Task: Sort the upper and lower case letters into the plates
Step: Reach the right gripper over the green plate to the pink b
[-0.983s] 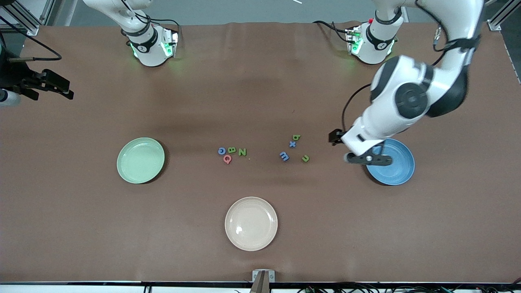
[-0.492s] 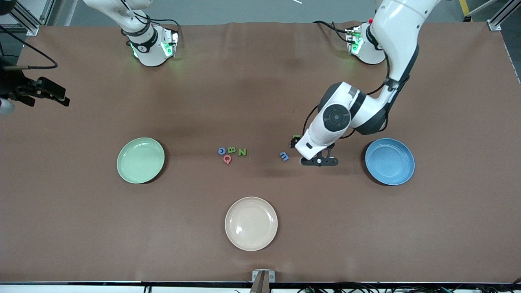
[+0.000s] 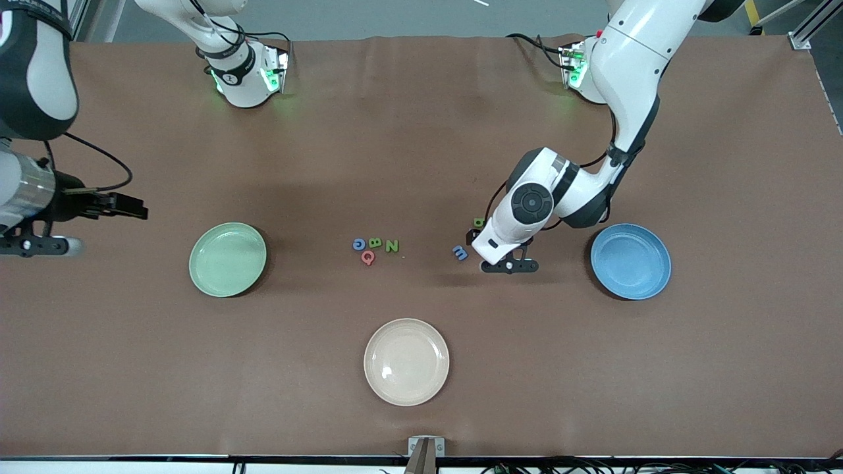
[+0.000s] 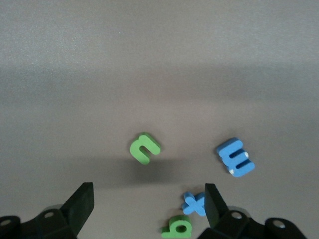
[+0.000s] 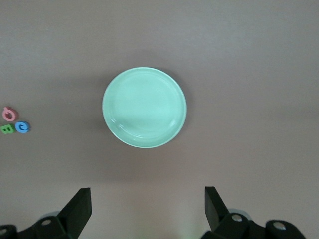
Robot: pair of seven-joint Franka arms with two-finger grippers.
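Observation:
The green n is still in front of my left gripper's fingers, so it isn't time to close yet. My left gripper should move down about 3 cm first and then close on the n.
Four capitals lie together mid-table: blue G [image 3: 359, 244], green B [image 3: 375, 242], green N [image 3: 392, 246], pink Q [image 3: 368, 257]. The small letters lie toward the left arm's end: blue m [image 3: 460, 252] and green b [image 3: 479, 222] show, while my left arm hides the other two in the front view. In the left wrist view I see green n [image 4: 145, 148], blue m [image 4: 236, 157], blue x [image 4: 195, 203] and green b [image 4: 177, 227]. My left gripper [image 3: 509, 266] [image 4: 148, 209] hangs open over them, holding nothing. My right gripper [image 3: 29, 246] [image 5: 147, 204] is open beside the mint green plate [image 3: 227, 259] [image 5: 144, 107]. The sky blue plate [image 3: 630, 261] is empty.
A cream-beige plate [image 3: 406, 361] sits nearer the front camera than the letters, empty. The robot bases stand along the table's back edge. The pink Q [image 5: 8, 114] and blue G [image 5: 22, 127] show at the edge of the right wrist view.
My left arm has swung from over the sky blue plate to over the small letters and dropped lower. My right arm has come in from the table's end toward the mint plate.

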